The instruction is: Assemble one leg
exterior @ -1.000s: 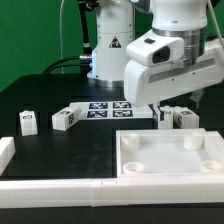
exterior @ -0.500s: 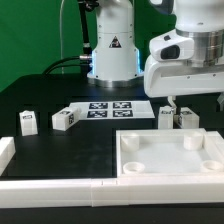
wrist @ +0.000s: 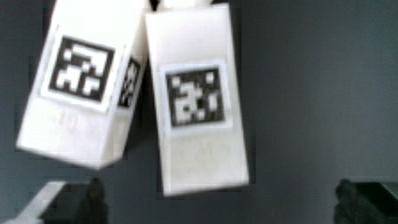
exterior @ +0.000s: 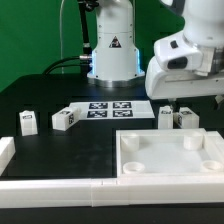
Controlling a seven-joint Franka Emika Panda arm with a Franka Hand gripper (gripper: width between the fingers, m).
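Observation:
Next, my gripper picks up the white leg by its plain end [wrist: 205, 167], so its narrow tip stays free for the socket.
Several small white legs with black-and-white tags lie on the black table. Two lie close together at the exterior view's right [exterior: 165, 117] [exterior: 185, 117], just behind the tabletop part. My gripper [exterior: 183, 102] hangs just above this pair, open and holding nothing. In the wrist view the same two legs show their tagged faces, one [wrist: 82, 85] beside the other [wrist: 196, 100]. My gripper [wrist: 217, 203] stands wide, and its dark fingertips [wrist: 63, 203] frame the picture's edge, clear of both legs. Two more legs [exterior: 27, 122] [exterior: 63, 120] lie at the exterior view's left.
The large white square tabletop part with corner sockets [exterior: 170, 172] lies at the front right. The marker board [exterior: 105, 108] lies in the middle, in front of the robot base [exterior: 110, 50]. A low white wall [exterior: 60, 186] runs along the front edge and left side.
My arm has swung toward the exterior view's right, now over the right-hand pair of legs. The jaws stayed open. No part moved.

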